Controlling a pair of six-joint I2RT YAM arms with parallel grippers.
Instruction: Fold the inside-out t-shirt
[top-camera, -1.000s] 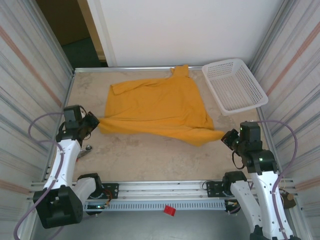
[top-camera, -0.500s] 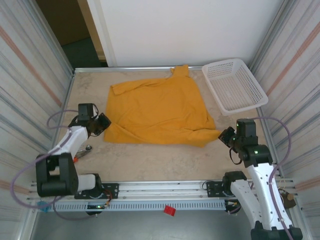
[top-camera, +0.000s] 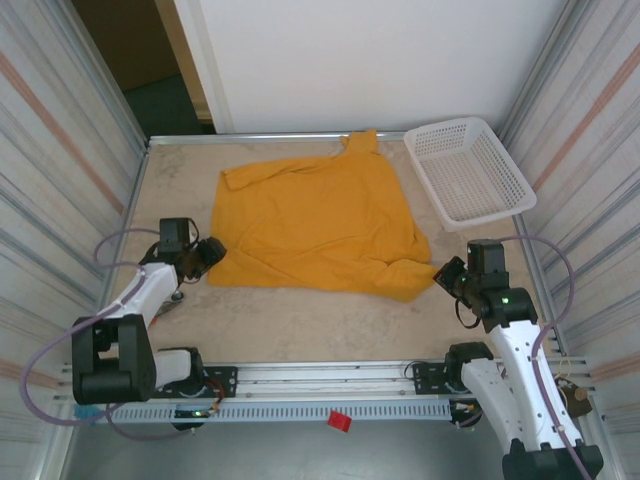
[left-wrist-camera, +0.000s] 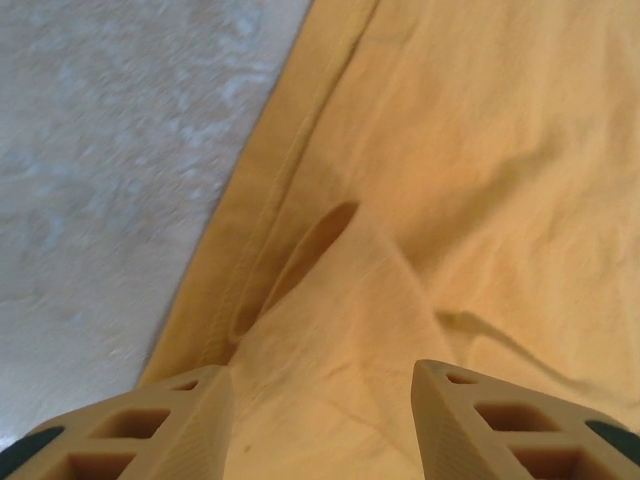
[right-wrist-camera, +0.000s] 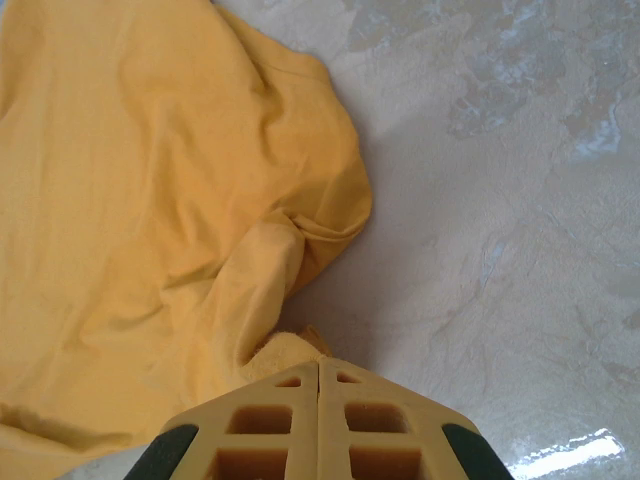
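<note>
The t-shirt's folded corner (top-camera: 222, 254) (left-wrist-camera: 322, 352) is below my left gripper's fingers, so the gripper needs to go lower before it closes on the corner.
The inside-out t-shirt (top-camera: 320, 215) is mustard yellow and lies spread on the table, plain side up, with one sleeve pointing to the far edge. At its near-left corner my left gripper (top-camera: 208, 253) is low over the hem. In the left wrist view the left gripper (left-wrist-camera: 320, 385) has its jaws apart, and a raised fold of the t-shirt (left-wrist-camera: 450, 150) lies between them. At the near-right corner my right gripper (top-camera: 443, 275) is shut. In the right wrist view the right gripper (right-wrist-camera: 318, 365) pinches a small bunch of the t-shirt (right-wrist-camera: 130, 180) at its tips.
A white plastic basket (top-camera: 455, 125) stands at the far right corner with nothing in it. Bare stone-look table (top-camera: 300, 320) runs between the shirt's near edge and the arm bases. Ribbed metal walls close both sides, and a raised rail borders the table.
My left gripper has opened and let go of the near-left corner, which now lies on the table. Both grippers moved inward toward the shirt, and its near hem has slackened.
</note>
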